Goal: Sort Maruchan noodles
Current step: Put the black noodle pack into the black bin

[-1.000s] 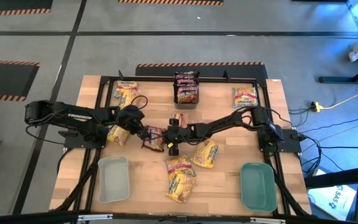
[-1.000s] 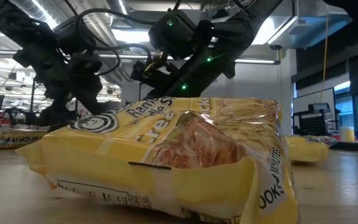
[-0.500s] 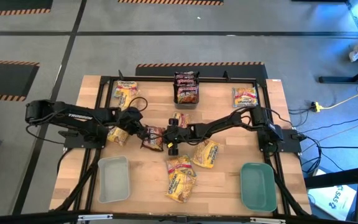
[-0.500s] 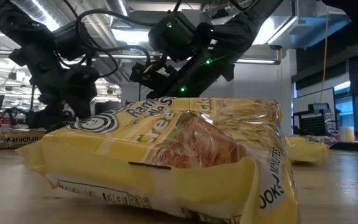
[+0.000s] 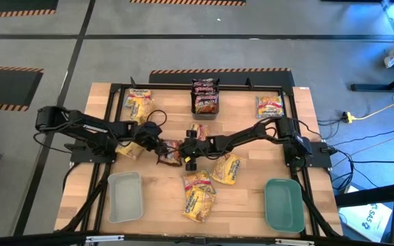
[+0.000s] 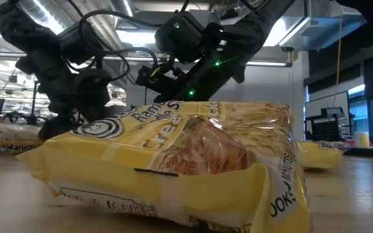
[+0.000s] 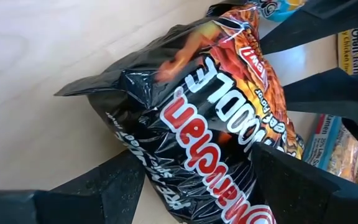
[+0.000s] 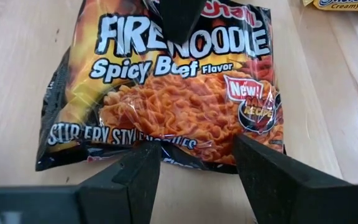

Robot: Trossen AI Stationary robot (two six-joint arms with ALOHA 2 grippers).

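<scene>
The left gripper grabs the Fire Noodle packet (image 5: 169, 152) by its flat front and back next, to sort it into the dark bin (image 5: 205, 106).
A dark brown-maroon Fire Noodle packet (image 5: 169, 152) lies mid-table between both grippers. My left gripper (image 5: 157, 143) comes from the left and stands open at the packet's logo end (image 7: 210, 124). One of its fingers (image 8: 180, 18) shows over that end in the right wrist view. My right gripper (image 5: 185, 154) comes from the right and is open. Its fingertips (image 8: 148, 162) lie over the packet's opposite, lower edge (image 8: 197, 165). Yellow-orange packets lie around: (image 5: 130, 147), (image 5: 226, 169), (image 5: 198, 195), (image 5: 137, 101). My left gripper slants down from the table's left, the packet's logo end (image 7: 185, 180) between its open fingers. The foil lies against one finger (image 7: 129, 174), and the other finger (image 7: 272, 168) lies over the face. The packet rests on the table. My right gripper's fingertips overlap the packet's lower edge (image 8: 166, 163) from above, coming from the table's right. Whether they touch it, I cannot tell.
A pale grey tray (image 5: 124, 197) sits near left and a teal tray (image 5: 284, 203) near right. A small dark bin of dark packets (image 5: 205, 97) stands at the far edge, with a pinkish packet (image 5: 269, 106) far right. One yellow packet (image 6: 173, 162) fills the low view.
My left arm has reached farther toward the table's right, bringing its gripper up to the dark packet. The right arm has kept still and the packet has stayed about where it was.
</scene>
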